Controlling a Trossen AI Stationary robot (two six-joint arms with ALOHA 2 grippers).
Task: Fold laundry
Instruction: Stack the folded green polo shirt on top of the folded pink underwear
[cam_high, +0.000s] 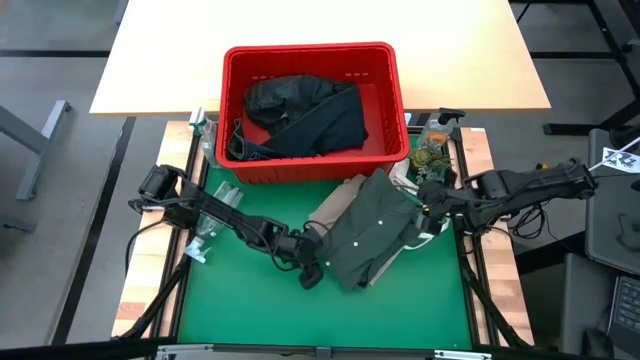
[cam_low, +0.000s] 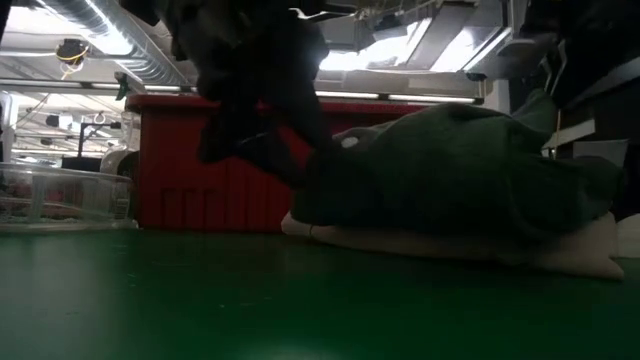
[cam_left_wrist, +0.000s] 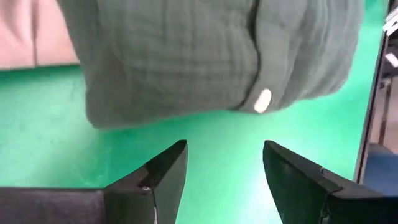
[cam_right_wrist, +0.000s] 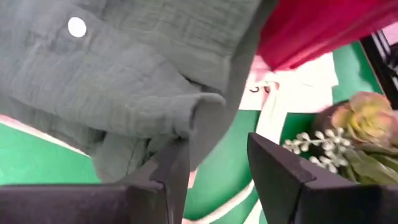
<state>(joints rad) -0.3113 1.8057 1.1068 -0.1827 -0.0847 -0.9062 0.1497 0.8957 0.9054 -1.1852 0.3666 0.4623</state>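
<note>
My left gripper grabs the black garment by its bunched fold (cam_high: 277, 97) next, to bring the garment out of the red basket for folding.
An olive-green buttoned shirt (cam_high: 375, 230) lies folded on the green mat, resting on a tan top (cam_high: 335, 205) that shows at its far-left side and beneath it (cam_low: 450, 245). Black garments (cam_high: 300, 115) lie in the red basket (cam_high: 385, 60). My left gripper (cam_left_wrist: 224, 149) stands open at the shirt's near-left edge (cam_high: 308, 268), with only bare mat between its fingers. My right gripper (cam_right_wrist: 214, 143) stands open over the shirt's right edge (cam_high: 428, 208). A fold of the shirt (cam_right_wrist: 199, 106) lies close to one of its fingers. My right gripper is open beside a rolled fold of the shirt (cam_right_wrist: 193, 112). Whether one finger (cam_right_wrist: 177, 155) brushes that fold, I cannot tell. The shirt's edge and a white strap show between its two fingers.
The red basket stands at the mat's far edge. A small succulent (cam_high: 430, 155) and a spray bottle (cam_high: 440, 125) stand at the far right. A clear plastic container (cam_high: 222, 198) sits at the left. White cloth or paper (cam_right_wrist: 292, 87) lies under the shirt's right side. The near mat is bare.
</note>
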